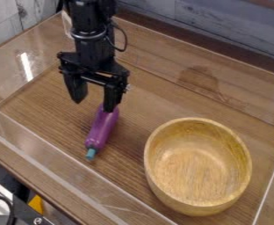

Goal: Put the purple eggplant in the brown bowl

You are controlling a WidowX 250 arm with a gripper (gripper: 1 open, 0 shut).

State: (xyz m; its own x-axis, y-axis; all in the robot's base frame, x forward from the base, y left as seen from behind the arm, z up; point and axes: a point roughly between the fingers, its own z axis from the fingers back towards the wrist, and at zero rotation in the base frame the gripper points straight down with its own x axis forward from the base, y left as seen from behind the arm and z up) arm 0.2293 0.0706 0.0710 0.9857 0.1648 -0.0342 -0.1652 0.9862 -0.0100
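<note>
My gripper's fingers are still above the purple eggplant's upper end [106, 116], so it is too early to close on the eggplant; the gripper moves down first.
The purple eggplant [102, 128] lies on the wooden tabletop, its blue-teal stem tip pointing toward the near edge. My gripper [92, 98] hangs just above its upper end, pointing straight down, open with nothing between the fingers; one fingertip covers the eggplant's top end. The brown bowl [158, 141] stands empty to the right of the eggplant, about a hand's width away.
Clear acrylic walls [34, 66] fence the wooden tabletop [198, 88] on the left, front and back. A clear folded stand [64, 19] sits at the back left corner behind the arm.
</note>
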